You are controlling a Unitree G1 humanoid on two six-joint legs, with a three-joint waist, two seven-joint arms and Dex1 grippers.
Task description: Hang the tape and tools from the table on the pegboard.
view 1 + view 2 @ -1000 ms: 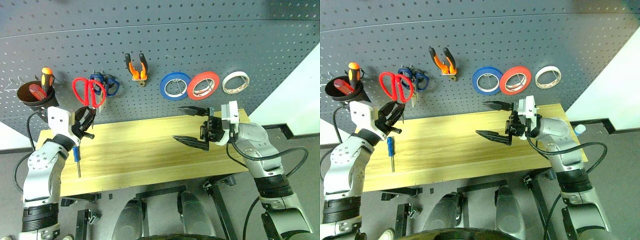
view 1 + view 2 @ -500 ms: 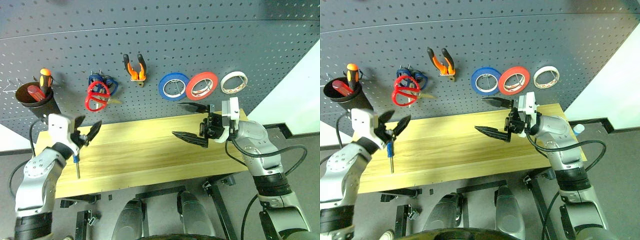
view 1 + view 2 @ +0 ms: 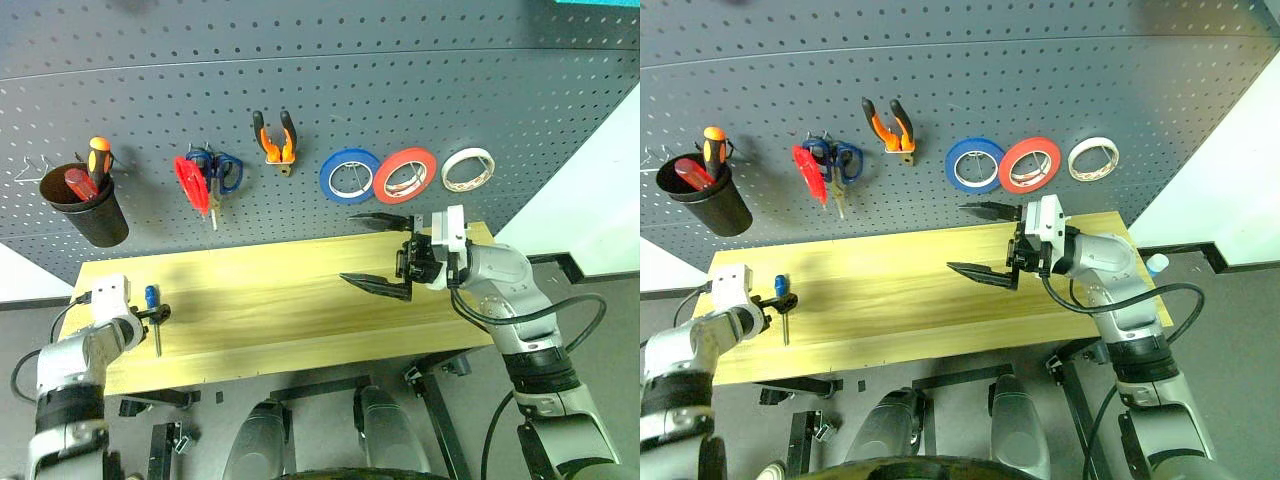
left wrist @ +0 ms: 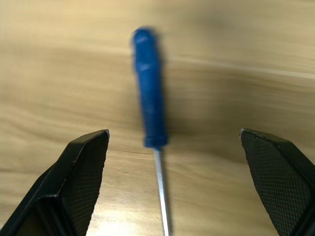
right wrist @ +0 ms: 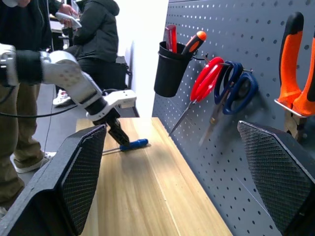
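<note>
My left gripper needs to lower its fingers first and then close on the blue handle [image 3: 151, 298]. Its fingers are above the handle and would miss it if they closed now.
On the light wood table [image 3: 290, 290], near its left end, lies the slim screwdriver [image 3: 152, 298] with a blue handle. My left gripper [image 4: 172, 133] hangs open just above it, one finger on each side of the handle [image 4: 150, 98]. The red scissors [image 3: 192, 183], the orange-and-black pliers [image 3: 273, 137] and the cream-white tape [image 3: 469, 168] hang on the dark grey pegboard [image 3: 420, 80]. My right gripper [image 3: 347, 248] is held open and empty over the middle right of the table, pointing left.
Dark blue scissors [image 3: 222, 170] hang beside the red ones. A blue roll [image 3: 349, 175] and a red roll [image 3: 405, 173] hang left of the white tape. A black cup [image 3: 88, 210] holds orange and red screwdrivers. People [image 5: 29, 73] stand beyond the table's left end.
My left gripper opened and let go of the red scissors, which now hang on the pegboard. It then dropped down and left to the screwdriver. The right arm stayed still.
</note>
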